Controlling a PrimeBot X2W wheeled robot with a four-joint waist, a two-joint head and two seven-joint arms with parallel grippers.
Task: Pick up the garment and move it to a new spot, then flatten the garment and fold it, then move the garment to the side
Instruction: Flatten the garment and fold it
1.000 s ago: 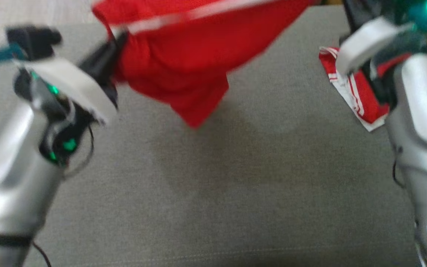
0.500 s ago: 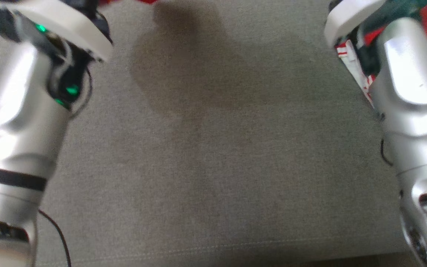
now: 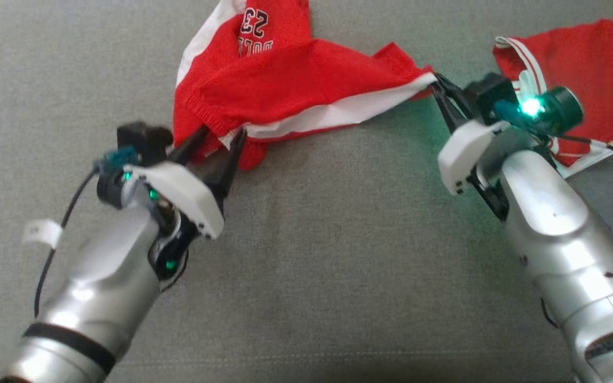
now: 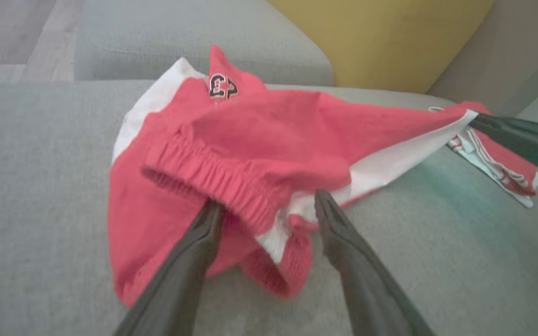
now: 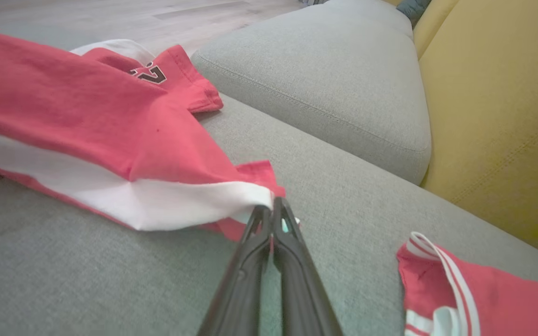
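Note:
The gathered waistband (image 3: 203, 114) stands up while my right gripper holds the shorts by the corner of the leg hem. My left gripper will grab the shorts by the white-striped waistband corner (image 3: 228, 137) next.
The garment (image 3: 296, 80) is a pair of red shorts with a white side stripe and a black number. It lies bunched on the grey sofa seat (image 3: 338, 255). My left gripper (image 3: 222, 133) is open, its fingers either side of the elastic waistband (image 4: 213, 175), loose around it. In the left wrist view the garment (image 4: 259, 140) spreads out beyond the left gripper (image 4: 269, 200). My right gripper (image 3: 438, 82) is shut on the garment's white-striped right corner, drawing it taut. The right wrist view shows the right gripper (image 5: 271, 205) pinching that corner of the garment (image 5: 87, 116).
A second red and white piece of clothing (image 3: 594, 69) lies on the seat behind my right arm, also in the right wrist view as the other clothing (image 5: 474, 294). A yellow back cushion (image 5: 498, 116) and a grey cushion (image 5: 334, 79) border the seat.
The head camera has shifted. The garment, held up in the air a second ago, is down on the seat. My left gripper has opened and let go of it; the right stays shut.

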